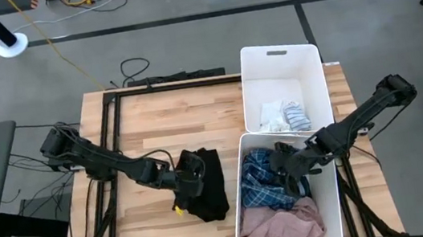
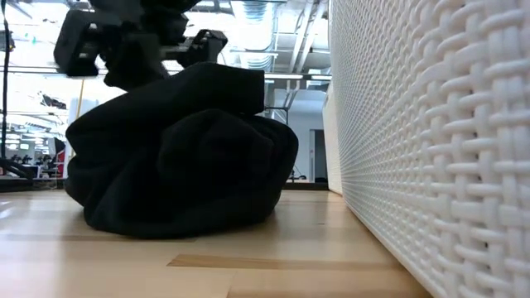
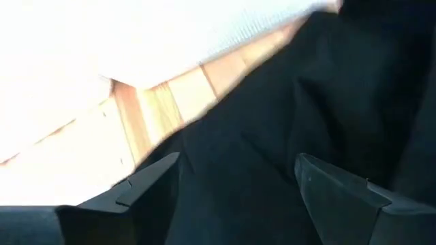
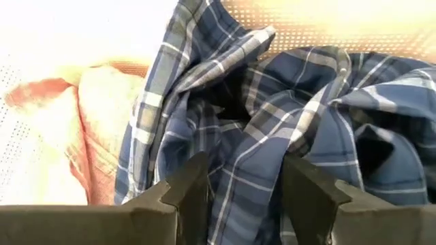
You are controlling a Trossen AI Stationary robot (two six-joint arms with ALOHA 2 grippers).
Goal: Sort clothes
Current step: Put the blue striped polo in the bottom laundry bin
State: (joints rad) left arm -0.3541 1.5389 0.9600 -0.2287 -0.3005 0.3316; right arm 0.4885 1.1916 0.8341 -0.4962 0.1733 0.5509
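Next, my left gripper grabs a bunched fold of its cloth to sort the black garment.
A black garment lies bunched on the wooden table, left of the near white bin; it also shows in the low view. My left gripper is open at the heap's left side, its fingers spread over the black cloth. My right gripper is open inside the near bin, over the blue plaid shirt. A pink garment lies in the same bin, nearer the front. White and striped socks lie in the far bin. No navy patterned garment shows but the plaid shirt. My left gripper comes at the black garment slanting down from the table's left, with the cloth between its spread fingers; I cannot tell whether they touch it. My right gripper's fingers stand apart just above the plaid shirt; I cannot tell whether they touch it.
The two white bins stand end to end along the table's right side, and the near bin's woven wall rises right of the black heap. A small yellow tag hangs on my left arm at the heap's near left edge. Bare wood lies to the far left.
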